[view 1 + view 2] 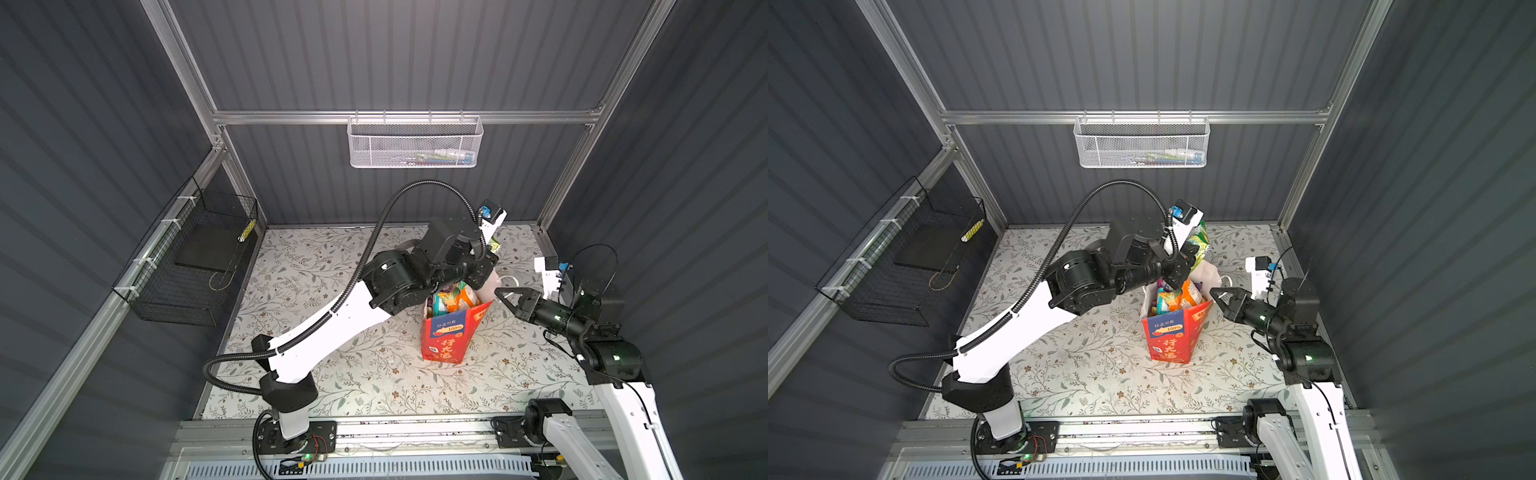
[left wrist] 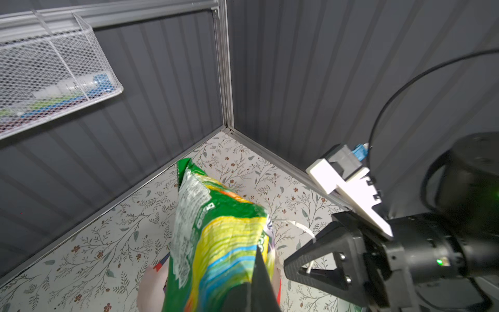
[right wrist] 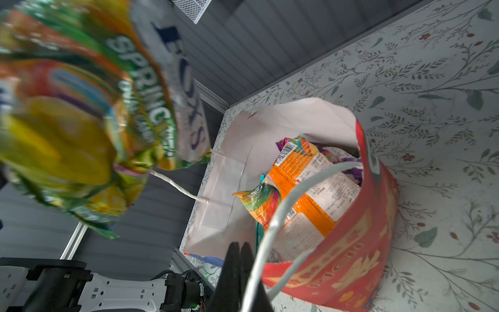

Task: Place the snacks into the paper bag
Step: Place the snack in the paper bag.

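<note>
The green and yellow packet [image 1: 494,244] is still above the bag's opening [image 1: 462,299], so it is too early for my left gripper to release it before the packet comes down inside.
The red paper bag [image 1: 446,340] [image 1: 1171,340] stands upright on the floral table with its mouth open. Several snacks [image 1: 457,299] [image 1: 1183,297] fill it, an orange packet [image 3: 305,173] on top. My left gripper [image 1: 492,255] [image 2: 253,259] hangs just above the bag's far rim, shut on a green and yellow snack packet [image 2: 216,229] [image 1: 1198,241] [image 3: 81,121]. My right gripper [image 1: 496,292] [image 3: 239,244] is at the bag's right rim, shut with its fingers pressed together. A white cord handle [image 3: 272,224] loops over it.
A white mesh basket [image 1: 415,143] hangs on the back wall with some items inside. A black wire basket [image 1: 195,257] is fixed to the left wall. Grey corrugated walls close three sides, and a metal rail [image 1: 415,428] runs along the front.
</note>
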Action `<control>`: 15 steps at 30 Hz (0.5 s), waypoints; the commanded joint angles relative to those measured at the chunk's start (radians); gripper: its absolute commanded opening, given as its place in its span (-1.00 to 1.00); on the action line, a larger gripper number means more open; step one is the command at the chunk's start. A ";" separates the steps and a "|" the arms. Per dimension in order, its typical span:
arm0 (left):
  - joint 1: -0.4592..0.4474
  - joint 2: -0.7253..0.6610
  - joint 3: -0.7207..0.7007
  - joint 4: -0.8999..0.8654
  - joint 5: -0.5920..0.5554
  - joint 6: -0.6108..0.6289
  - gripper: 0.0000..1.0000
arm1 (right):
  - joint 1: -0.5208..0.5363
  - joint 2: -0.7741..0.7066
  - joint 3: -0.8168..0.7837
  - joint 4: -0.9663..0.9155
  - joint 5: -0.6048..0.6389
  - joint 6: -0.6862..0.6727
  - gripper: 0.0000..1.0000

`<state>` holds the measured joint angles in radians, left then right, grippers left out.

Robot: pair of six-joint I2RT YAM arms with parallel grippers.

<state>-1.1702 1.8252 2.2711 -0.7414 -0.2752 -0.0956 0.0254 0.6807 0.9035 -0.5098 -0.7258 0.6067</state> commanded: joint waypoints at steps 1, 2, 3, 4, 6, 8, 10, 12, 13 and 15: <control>0.006 0.012 -0.020 0.001 -0.050 0.043 -1.00 | 0.002 -0.030 0.033 -0.022 -0.011 -0.025 -0.93; 0.012 0.019 -0.027 -0.005 -0.049 0.043 -1.00 | 0.002 -0.033 0.035 -0.028 -0.013 -0.028 -0.93; 0.024 0.024 -0.031 -0.012 -0.038 0.040 -1.00 | 0.002 -0.034 0.039 -0.034 -0.013 -0.031 -0.93; 0.039 0.031 -0.033 -0.021 -0.024 0.029 -1.00 | 0.002 -0.036 0.043 -0.039 -0.015 -0.033 -0.93; 0.083 0.045 -0.025 -0.047 0.058 -0.010 -1.00 | 0.002 -0.040 0.044 -0.043 -0.014 -0.033 -0.93; 0.133 0.067 -0.006 -0.082 0.156 -0.047 -1.00 | 0.002 -0.044 0.047 -0.048 -0.013 -0.039 -0.93; 0.160 0.097 0.026 -0.126 0.184 -0.056 -1.00 | 0.003 -0.044 0.048 -0.052 -0.012 -0.043 -0.93; 0.171 0.120 0.043 -0.156 0.174 -0.058 -1.00 | 0.002 -0.045 0.045 -0.057 -0.011 -0.047 -0.93; 0.173 0.128 0.045 -0.165 0.170 -0.056 -1.00 | 0.002 -0.045 0.043 -0.058 -0.012 -0.048 -0.93; 0.180 0.148 0.051 -0.184 0.176 -0.059 -1.00 | 0.002 -0.045 0.038 -0.057 -0.012 -0.049 -0.93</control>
<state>-0.9806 1.9572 2.2780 -0.8783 -0.1368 -0.1390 0.0254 0.6472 0.9169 -0.5610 -0.7261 0.5751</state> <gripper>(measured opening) 0.048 0.049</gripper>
